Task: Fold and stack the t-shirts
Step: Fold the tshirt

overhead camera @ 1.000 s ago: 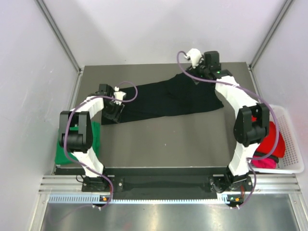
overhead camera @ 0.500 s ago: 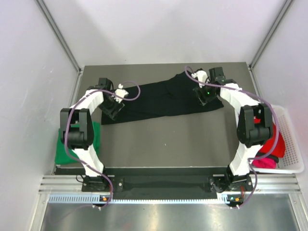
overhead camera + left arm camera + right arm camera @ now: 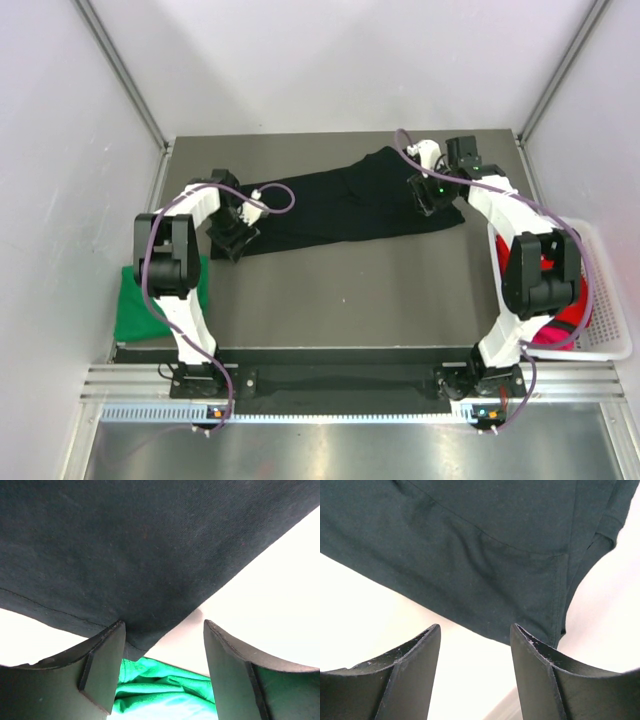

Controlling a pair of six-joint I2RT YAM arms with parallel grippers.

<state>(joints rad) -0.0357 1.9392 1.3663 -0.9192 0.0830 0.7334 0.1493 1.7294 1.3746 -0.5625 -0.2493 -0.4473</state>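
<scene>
The black cloth's corner is between my fingers, down at the table, so my left gripper would hold the cloth if I closed it now.
A large black t-shirt (image 3: 340,205) lies spread across the far half of the table. My left gripper (image 3: 232,236) is open over its near-left corner; in the left wrist view (image 3: 165,650) the black cloth's (image 3: 150,545) corner sits between the jaws, with the bright green t-shirt (image 3: 160,690) behind it. My right gripper (image 3: 430,198) is open over the shirt's right end; in the right wrist view (image 3: 475,650) the black cloth's (image 3: 495,555) hem edge is just ahead of the jaws. The green t-shirt (image 3: 140,305) lies at the table's left edge.
A white mesh basket (image 3: 605,290) stands off the table's right side and holds a red t-shirt (image 3: 572,305) and a pink one (image 3: 550,338). The dark table (image 3: 350,290) is bare in front of the black shirt. Walls close in left, right and behind.
My right gripper has come from the table's far edge down onto the shirt's right end. My left gripper has shifted slightly toward the shirt's near-left corner. The shirt's shape has barely changed.
</scene>
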